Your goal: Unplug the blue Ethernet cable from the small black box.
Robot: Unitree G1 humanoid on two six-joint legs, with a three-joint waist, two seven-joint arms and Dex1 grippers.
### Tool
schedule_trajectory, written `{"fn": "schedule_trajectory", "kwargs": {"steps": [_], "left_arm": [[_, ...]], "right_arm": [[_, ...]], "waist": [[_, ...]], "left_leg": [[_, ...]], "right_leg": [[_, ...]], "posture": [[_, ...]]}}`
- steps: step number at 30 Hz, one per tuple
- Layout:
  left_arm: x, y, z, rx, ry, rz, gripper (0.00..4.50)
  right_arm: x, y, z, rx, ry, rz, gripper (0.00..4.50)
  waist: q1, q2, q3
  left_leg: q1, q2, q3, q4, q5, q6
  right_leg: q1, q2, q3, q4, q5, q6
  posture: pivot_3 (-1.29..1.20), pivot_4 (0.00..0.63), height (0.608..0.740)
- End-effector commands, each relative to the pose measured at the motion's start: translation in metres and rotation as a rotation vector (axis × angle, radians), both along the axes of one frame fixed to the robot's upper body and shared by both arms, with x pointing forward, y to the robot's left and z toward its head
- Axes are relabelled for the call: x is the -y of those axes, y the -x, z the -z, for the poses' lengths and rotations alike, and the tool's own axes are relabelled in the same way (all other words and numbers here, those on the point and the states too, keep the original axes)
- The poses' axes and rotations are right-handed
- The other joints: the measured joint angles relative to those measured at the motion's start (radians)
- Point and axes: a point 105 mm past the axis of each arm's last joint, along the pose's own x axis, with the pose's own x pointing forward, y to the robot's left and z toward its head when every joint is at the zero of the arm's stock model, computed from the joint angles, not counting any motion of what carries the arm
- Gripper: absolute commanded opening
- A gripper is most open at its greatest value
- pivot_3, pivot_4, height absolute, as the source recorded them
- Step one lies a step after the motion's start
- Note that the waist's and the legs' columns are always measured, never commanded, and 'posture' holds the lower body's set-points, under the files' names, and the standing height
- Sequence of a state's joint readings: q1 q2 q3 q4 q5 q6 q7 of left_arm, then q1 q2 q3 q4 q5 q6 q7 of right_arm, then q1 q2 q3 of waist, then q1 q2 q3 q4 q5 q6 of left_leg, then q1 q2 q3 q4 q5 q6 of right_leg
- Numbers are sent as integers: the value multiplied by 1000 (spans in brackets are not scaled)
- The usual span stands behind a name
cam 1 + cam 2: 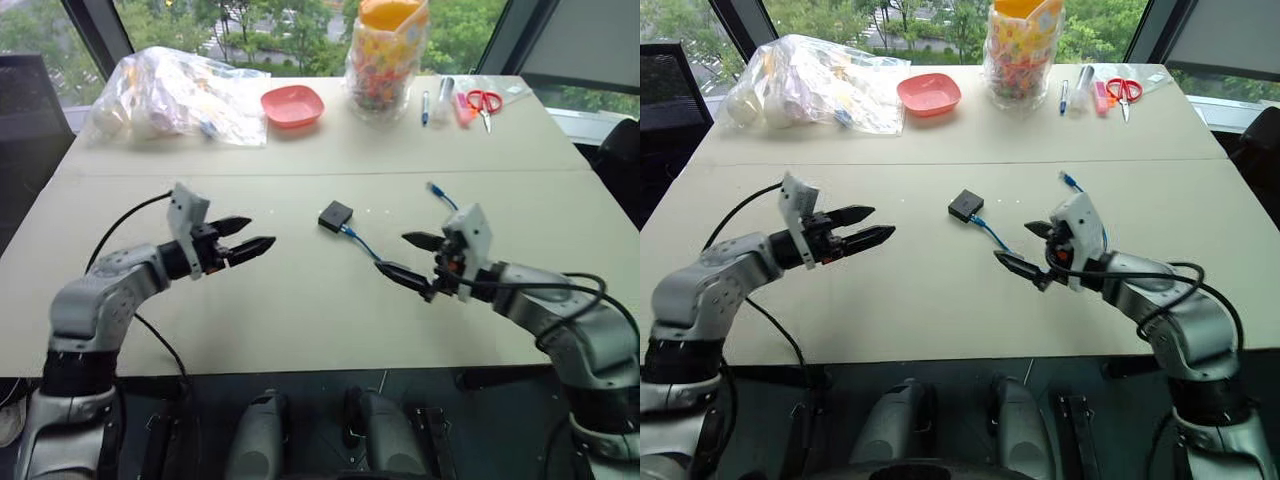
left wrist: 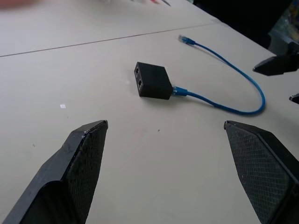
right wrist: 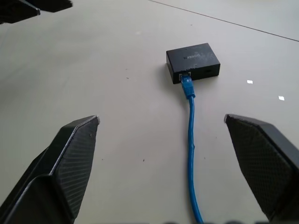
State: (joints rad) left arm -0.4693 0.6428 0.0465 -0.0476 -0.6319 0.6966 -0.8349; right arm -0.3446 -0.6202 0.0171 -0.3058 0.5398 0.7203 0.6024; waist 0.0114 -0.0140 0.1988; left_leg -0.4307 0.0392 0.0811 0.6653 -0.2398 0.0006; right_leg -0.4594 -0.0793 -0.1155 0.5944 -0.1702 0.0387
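The left gripper grabs the small black box by the end with open ports next, since the blue plug and its cable (image 1: 362, 243) crowd the box's other end.
The small black box (image 1: 335, 215) lies flat in the middle of the table. The blue Ethernet cable (image 1: 362, 243) is plugged into its near right edge and loops toward the right arm; its free end (image 1: 436, 189) rests farther back on the table. My left gripper (image 1: 248, 236) hovers open to the left of the box, fingers pointing at it. To the right of the box my right gripper (image 1: 405, 256) is open, over the cable's loop. The wrist views show the box (image 2: 153, 80) with the plug (image 3: 187, 85) seated in its port, ahead of each open gripper.
At the table's far edge sit a clear plastic bag (image 1: 175, 97), a pink dish (image 1: 292, 105), a jar of colourful items (image 1: 385, 60), pens (image 1: 425, 105) and red scissors (image 1: 484, 102). A seam (image 1: 300, 172) crosses the tabletop behind the box.
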Motion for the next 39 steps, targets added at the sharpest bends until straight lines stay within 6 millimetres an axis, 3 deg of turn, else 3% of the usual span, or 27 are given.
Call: {"fn": "schedule_trajectory", "kwargs": {"steps": [1,5,11,14,21,23,26,29,32,39], "left_arm": [[-9,-8,-5,4,-94,97,4142],[-18,-3,-19,7,-140,171,4142],[-23,8,-32,29,-174,200,4142],[-30,4,-36,55,-180,145,4171],[-40,-1,-32,69,-190,76,4171],[-36,-2,-30,73,-182,77,4171],[-34,-14,-30,96,-156,59,4171],[-35,-33,-37,70,-43,40,4171],[-23,-44,-44,8,118,123,4171],[15,-64,-53,-58,284,276,4171]], "right_arm": [[-11,-37,17,21,52,23,4500],[-28,-74,31,12,71,11,4500],[-42,-98,52,-15,139,-26,4500],[-53,-96,56,-3,177,-109,3625],[-58,-72,70,-4,265,-251,47],[-55,-68,73,19,305,-251,47],[-49,-77,53,188,385,-187,47],[-43,-85,13,537,611,-177,47],[-45,-82,-25,805,691,-177,47],[-53,-64,-57,1025,699,-198,47]], "waist": [[-9,0,0],[-24,0,1],[-29,0,1],[-29,0,0],[-27,0,0],[-25,0,0],[-21,0,0],[-18,0,1],[-15,0,1],[-27,-1,1]], "left_leg": [[0,0,1,0,0,1],[-1,-3,0,-3,1,2],[-5,-4,3,-2,1,2],[-2,-4,2,-2,1,2],[5,-3,0,-2,2,1],[5,-4,0,-2,2,1],[5,-5,0,-1,2,1],[5,-6,0,1,3,-1],[4,-7,0,2,4,-2],[3,-7,2,0,4,-1]], "right_leg": [[0,0,0,0,1,-1],[-3,0,1,3,1,-1],[-6,-1,1,6,4,3],[-3,-1,1,6,2,5],[1,-1,2,10,2,5],[0,-2,3,14,1,6],[-1,-3,3,17,0,6],[-1,-3,3,18,0,6],[-1,-4,3,18,-2,3],[-2,-2,3,18,-1,7]], "posture": [[0,150,740],[0,150,740],[0,150,740],[0,150,740],[0,150,740],[0,150,740],[0,150,740],[0,150,740],[0,150,740],[0,150,740]]}}
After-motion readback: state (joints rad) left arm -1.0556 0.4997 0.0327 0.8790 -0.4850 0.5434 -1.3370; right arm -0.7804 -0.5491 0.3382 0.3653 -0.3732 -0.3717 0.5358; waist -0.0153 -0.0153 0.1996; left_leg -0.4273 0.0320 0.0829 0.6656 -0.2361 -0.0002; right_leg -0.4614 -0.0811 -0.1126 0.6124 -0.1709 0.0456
